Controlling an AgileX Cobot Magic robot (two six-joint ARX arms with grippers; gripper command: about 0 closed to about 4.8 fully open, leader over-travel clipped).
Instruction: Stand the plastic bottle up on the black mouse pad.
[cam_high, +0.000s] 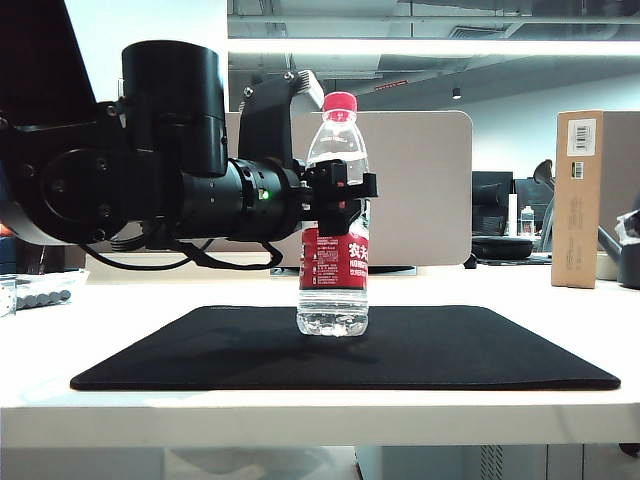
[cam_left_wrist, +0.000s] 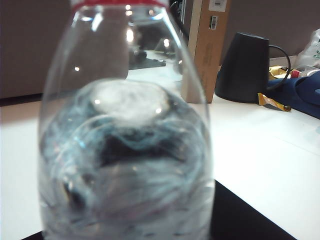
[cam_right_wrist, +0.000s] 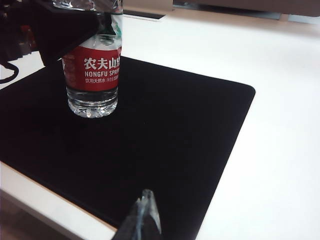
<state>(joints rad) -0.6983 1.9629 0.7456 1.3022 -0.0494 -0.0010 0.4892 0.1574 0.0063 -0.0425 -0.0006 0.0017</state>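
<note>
I should open my left gripper now, because the bottle's base (cam_high: 332, 325) rests on the black mouse pad (cam_high: 450, 355) and the bottle would stand.
The plastic bottle (cam_high: 333, 265), clear with a red cap and a red label, stands upright on the black mouse pad (cam_high: 450, 350), left of the pad's middle. My left gripper (cam_high: 340, 198) reaches in from the left and is shut on the bottle just above its label. In the left wrist view the bottle (cam_left_wrist: 125, 150) fills the picture and hides the fingers; a corner of the mouse pad (cam_left_wrist: 240, 220) shows beside it. The right wrist view shows the bottle (cam_right_wrist: 94, 70) on the pad (cam_right_wrist: 165, 140). My right gripper (cam_right_wrist: 145, 212) hangs shut and empty over the pad's near edge, apart from the bottle.
A tall cardboard box (cam_high: 578, 195) stands at the back right, with a dark cone-shaped object (cam_left_wrist: 245, 67) beside it. A grey partition (cam_high: 420, 190) runs behind the pad. A clear tray of grey pieces (cam_high: 40, 290) sits at the far left.
</note>
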